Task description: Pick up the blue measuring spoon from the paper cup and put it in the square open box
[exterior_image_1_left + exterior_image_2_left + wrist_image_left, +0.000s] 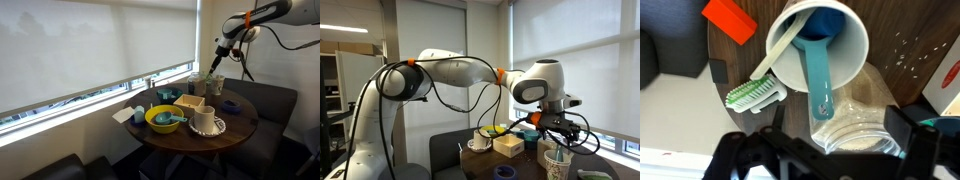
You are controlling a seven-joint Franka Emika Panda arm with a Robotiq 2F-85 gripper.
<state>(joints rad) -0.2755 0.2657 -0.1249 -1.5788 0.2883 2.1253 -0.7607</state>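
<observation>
My gripper grabs the blue measuring spoon (820, 68) by its handle end over the paper cup's rim next, to lower it bowl-first into the box.
In the wrist view the blue measuring spoon (820, 68) lies in the white paper cup (825, 40), with its handle sticking out over the rim toward my gripper. My gripper (810, 150) is open and empty, and its dark fingers hang just above the cup and a glass jar (855, 125). In both exterior views the gripper (215, 62) (552, 128) hovers above the cup (557, 160) at the table's edge. The low tan square open box (192, 103) (508, 146) sits near the middle of the round table, apart from the gripper.
A white brush with green bristles (755, 93) lies on the table beside the cup. A red object (730, 20) lies beside it. A yellow bowl (163, 119), a white mug (205, 120) on a saucer and a small blue dish (230, 106) stand on the table by the window.
</observation>
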